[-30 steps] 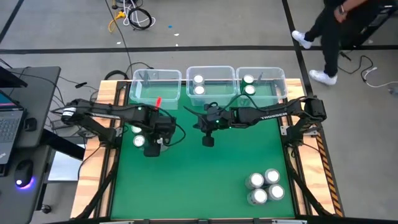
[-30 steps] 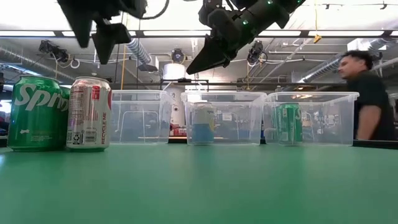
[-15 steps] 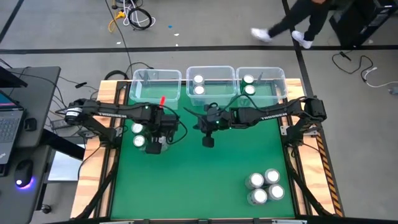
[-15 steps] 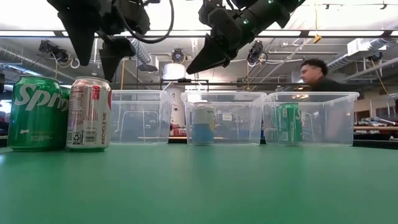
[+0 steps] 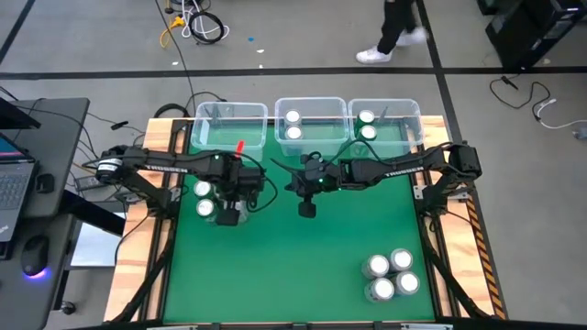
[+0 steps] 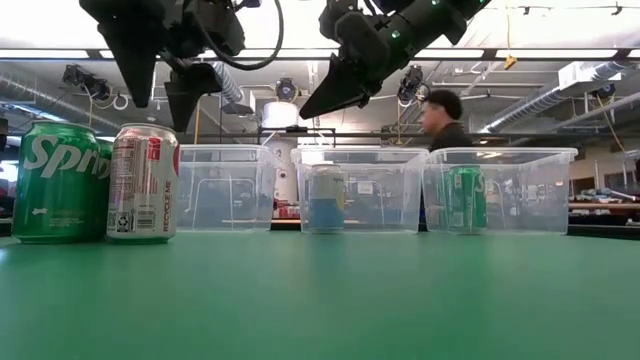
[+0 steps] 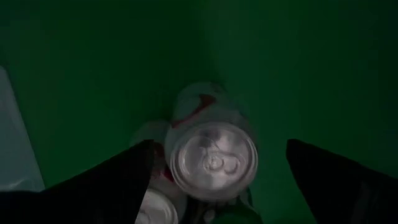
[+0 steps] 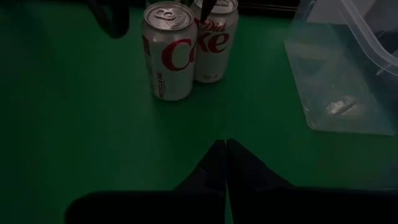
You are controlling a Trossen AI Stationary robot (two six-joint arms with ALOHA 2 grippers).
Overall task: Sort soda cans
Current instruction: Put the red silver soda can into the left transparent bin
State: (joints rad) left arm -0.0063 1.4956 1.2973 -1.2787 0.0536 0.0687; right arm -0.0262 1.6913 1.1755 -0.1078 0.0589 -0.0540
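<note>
My fingers are above the silver can's lid point(image 7: 213, 162), and the green mat shows between them. My left gripper needs to go lower before it closes on the can.
A group of soda cans stands at the table's left: a green Sprite can point(image 6: 55, 182) and silver Diet Coke cans point(image 6: 142, 182) point(image 8: 166, 50). My left gripper point(image 6: 158, 100) point(image 5: 227, 211) hangs open just above one silver can's top point(image 7: 211, 162), a finger on either side, touching nothing. My right gripper point(image 5: 305, 207) point(image 8: 222, 149) is shut and hovers over the table's middle, pointing toward those cans. Several more cans point(image 5: 390, 275) stand at the near right. The middle bin point(image 5: 311, 103) holds two cans point(image 5: 293, 126). The right bin point(image 5: 394, 104) also holds two cans point(image 5: 367, 125).
Three clear bins line the far edge; the left bin point(image 5: 229, 124) shows no can. Open green mat lies between the can groups. A laptop point(image 5: 14, 183) sits off the table's left. A person point(image 6: 445, 120) walks behind the table.
My left gripper has come down a little toward the silver can and shifted slightly toward the far edge, staying open. The person behind the table has walked toward the left. My right arm has kept still.
</note>
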